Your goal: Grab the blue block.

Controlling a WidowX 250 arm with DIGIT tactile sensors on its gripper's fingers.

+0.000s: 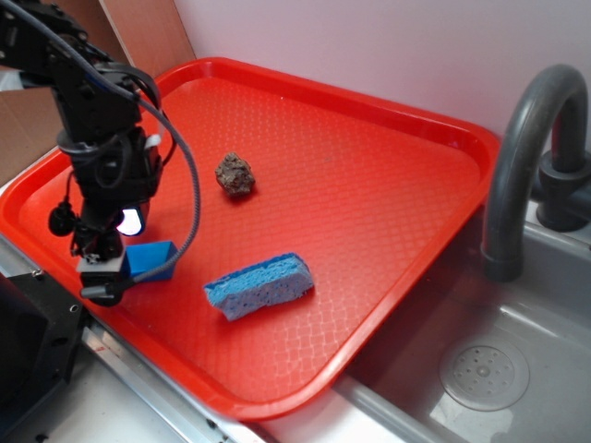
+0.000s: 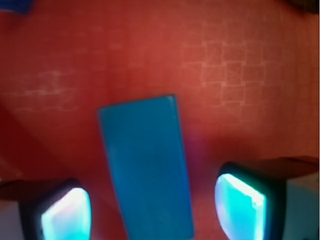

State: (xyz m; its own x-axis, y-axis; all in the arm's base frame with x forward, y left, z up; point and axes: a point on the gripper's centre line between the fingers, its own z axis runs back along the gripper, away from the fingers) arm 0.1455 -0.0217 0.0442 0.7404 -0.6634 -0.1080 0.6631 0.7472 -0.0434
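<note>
My fingers are above the top of the blue block, with the red tray (image 1: 369, 185) beside it, and they would miss if I closed now. My gripper needs to go about 4 cm across, farther over the blue block, and about 1 cm down first, and then close on the blue block.
The blue block (image 1: 150, 259) lies on the red tray (image 1: 369, 185) near its front left edge. My gripper (image 1: 111, 272) hangs low right over it, partly covering it in the exterior view. In the wrist view the blue block (image 2: 147, 167) lies lengthwise between my two fingers (image 2: 240, 205), with a gap of red tray on each side. The gripper (image 2: 152, 212) is open and touches nothing.
A paler porous blue sponge (image 1: 259, 285) lies to the right of the block. A brown lumpy rock (image 1: 235, 173) sits further back on the tray. A grey sink (image 1: 480, 369) and a dark faucet (image 1: 526, 148) stand to the right.
</note>
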